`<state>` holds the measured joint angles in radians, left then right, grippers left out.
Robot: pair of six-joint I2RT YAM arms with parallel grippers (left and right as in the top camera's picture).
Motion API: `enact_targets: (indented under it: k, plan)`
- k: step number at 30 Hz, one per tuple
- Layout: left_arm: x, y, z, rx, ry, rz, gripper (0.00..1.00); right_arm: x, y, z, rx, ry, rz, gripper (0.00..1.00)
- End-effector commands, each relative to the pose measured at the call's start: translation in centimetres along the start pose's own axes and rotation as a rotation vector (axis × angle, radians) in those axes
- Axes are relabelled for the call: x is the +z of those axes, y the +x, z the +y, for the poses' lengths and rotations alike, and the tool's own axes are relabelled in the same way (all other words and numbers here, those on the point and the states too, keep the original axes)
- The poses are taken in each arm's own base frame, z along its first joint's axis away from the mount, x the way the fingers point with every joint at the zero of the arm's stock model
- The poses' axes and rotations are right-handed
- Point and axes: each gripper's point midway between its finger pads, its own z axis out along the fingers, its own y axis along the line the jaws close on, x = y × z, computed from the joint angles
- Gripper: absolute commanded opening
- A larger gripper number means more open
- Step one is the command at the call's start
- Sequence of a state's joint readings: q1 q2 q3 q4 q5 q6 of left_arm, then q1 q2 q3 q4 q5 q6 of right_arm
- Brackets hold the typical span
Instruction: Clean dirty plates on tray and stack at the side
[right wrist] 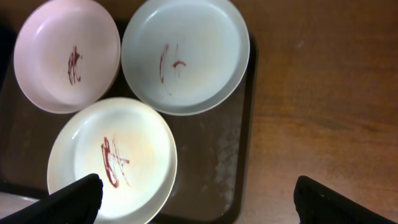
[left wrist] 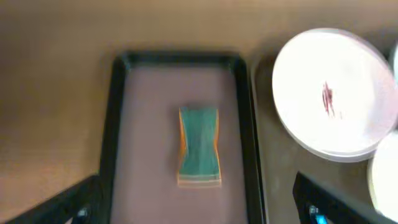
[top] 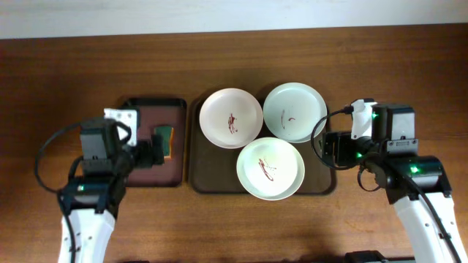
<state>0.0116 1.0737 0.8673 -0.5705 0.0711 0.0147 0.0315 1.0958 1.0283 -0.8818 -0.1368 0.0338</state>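
Note:
The green and orange sponge [left wrist: 199, 146] has a narrow middle. My left gripper needs to pinch across it by the long orange-edged sides, so the free ends can wipe plates.
Three white plates with red-brown sauce streaks lie on the dark brown tray [top: 212, 172]: one at the back left [top: 231, 117], one at the back right [top: 295, 111], one at the front [top: 270, 168]. They also show in the right wrist view: back left [right wrist: 67, 55], back right [right wrist: 185, 53], front [right wrist: 112, 160], on the tray [right wrist: 214, 168]. My right gripper [top: 327, 148] is open and empty over the tray's right edge [right wrist: 193, 202]. My left gripper [top: 155, 152] is open and empty above the sponge tray [left wrist: 199, 208], near a green and orange sponge [left wrist: 199, 146].
The narrower black-rimmed tray [top: 139, 113] stands left of the brown tray and holds the sponge [top: 167, 140]. Bare wooden tabletop [top: 409, 66] lies to the right of the brown tray and behind both trays.

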Motion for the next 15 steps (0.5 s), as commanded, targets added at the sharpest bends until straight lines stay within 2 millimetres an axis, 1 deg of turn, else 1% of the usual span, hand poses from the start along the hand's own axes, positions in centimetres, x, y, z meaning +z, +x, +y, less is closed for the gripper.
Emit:
enact_targets:
  k: [1, 2, 3, 4, 6, 7, 8, 10, 11, 15]
  plan:
    - [3.7, -0.2, 0.6, -0.004, -0.017, 0.041, 0.93, -0.2, -0.8, 0.1, 0.008, -0.011, -0.013, 0.99]
    - [5.6, 0.6, 0.6, -0.004, -0.015, 0.081, 0.87, -0.2, -0.8, 0.1, 0.007, -0.011, -0.015, 0.99]
    - [7.4, 1.3, 0.6, -0.005, -0.010, 0.112, 0.75, -0.2, -0.8, 0.1, 0.007, -0.011, -0.015, 0.99]
    - [8.5, 1.5, 0.5, -0.003, -0.007, 0.123, 0.74, -0.2, -0.8, 0.1, 0.007, -0.011, -0.015, 0.99]
    - [11.1, 2.6, -0.4, 0.016, 0.012, 0.157, 0.71, -0.2, -0.8, 0.1, 0.007, -0.011, -0.015, 0.99]
    - [12.2, 3.5, -1.1, 0.029, 0.023, 0.187, 0.69, -0.2, -0.8, 0.1, 0.007, -0.011, -0.014, 0.99]
    - [13.3, 4.7, -1.6, 0.041, 0.034, 0.225, 0.65, -0.2, -0.8, 0.1, 0.007, -0.011, -0.014, 0.99]
    - [14.4, 6.1, -1.6, 0.042, 0.030, 0.269, 0.56, -0.2, -0.8, 0.1, 0.007, -0.011, -0.014, 0.99]
    - [14.6, 6.5, -1.3, 0.044, 0.011, 0.281, 0.56, -0.2, -0.8, 0.1, 0.007, -0.011, -0.014, 0.99]
    - [15.2, 7.5, -1.2, 0.044, 0.008, 0.316, 0.54, -0.2, -0.8, 0.1, 0.008, -0.011, -0.014, 0.99]
